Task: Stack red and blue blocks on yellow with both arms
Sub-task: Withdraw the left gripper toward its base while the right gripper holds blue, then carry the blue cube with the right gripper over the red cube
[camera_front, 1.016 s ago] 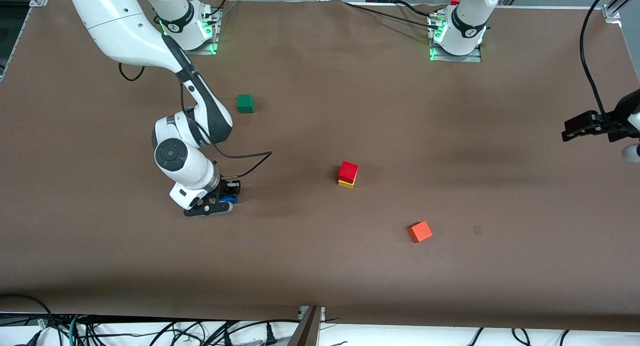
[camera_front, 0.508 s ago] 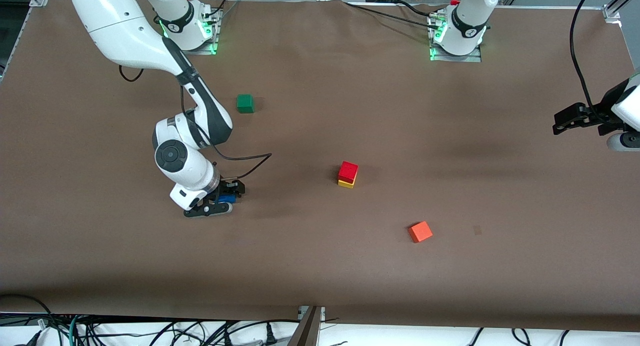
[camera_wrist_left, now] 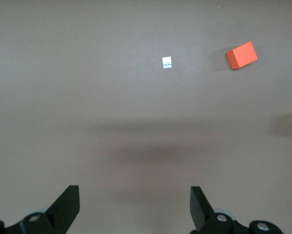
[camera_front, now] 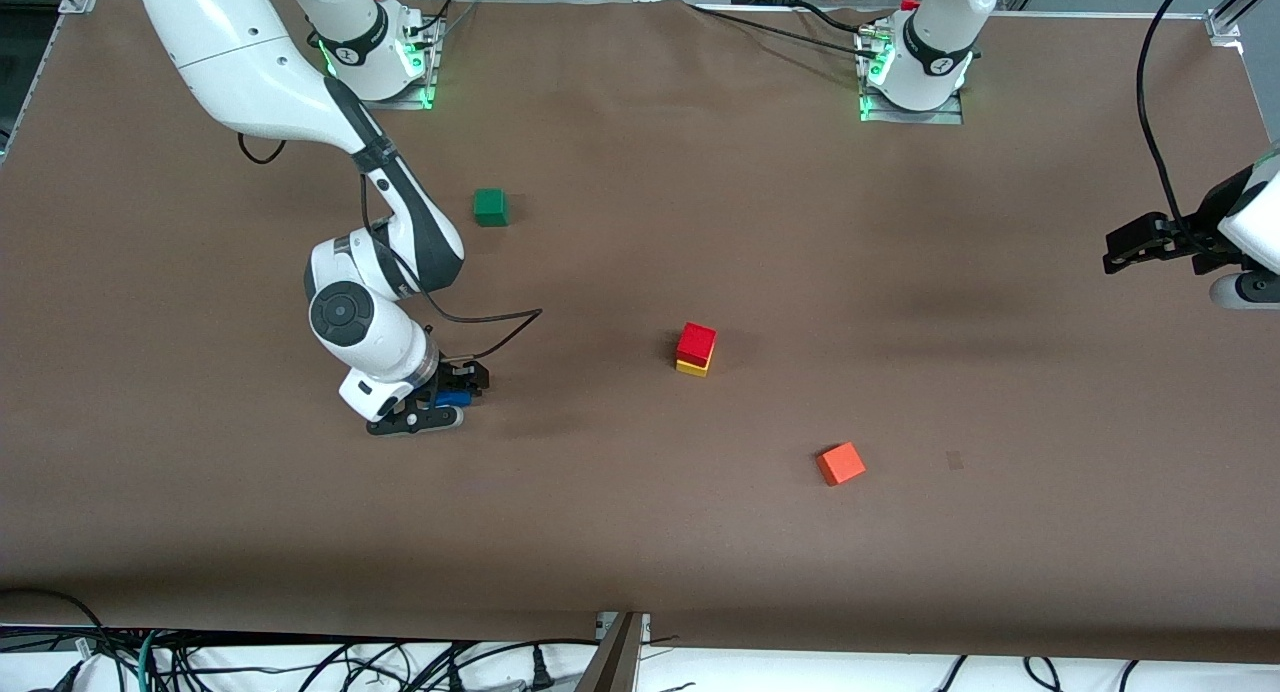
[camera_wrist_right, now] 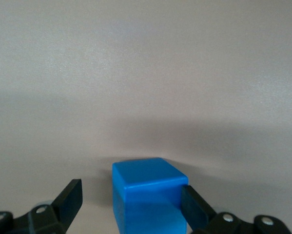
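Observation:
I should grab the blue block (camera_front: 452,398) by its opposite sides with my right gripper next. Then my right gripper should stack the blue block on the red block (camera_front: 696,340).
The red block (camera_front: 696,340) sits on the yellow cube (camera_front: 691,367) near the table's middle. The blue block (camera_front: 452,398) rests on the table toward the right arm's end. My right gripper (camera_front: 438,400) is low around it and open. In the right wrist view the blue block (camera_wrist_right: 148,195) stands between the fingers of my right gripper (camera_wrist_right: 131,195); one finger (camera_wrist_right: 194,204) touches its side and the other is apart from it. My left gripper (camera_front: 1128,251) is open and empty, up over the left arm's end of the table; it also shows in the left wrist view (camera_wrist_left: 135,200).
An orange cube (camera_front: 841,463) lies nearer the front camera than the stack and shows in the left wrist view (camera_wrist_left: 242,54). A green cube (camera_front: 489,206) lies near the right arm's base. A small pale mark (camera_wrist_left: 167,62) is on the brown table cover (camera_front: 640,532).
My left gripper has drifted a little toward the table's middle and the arm bases. My right gripper has stayed around the blue block, which has not moved.

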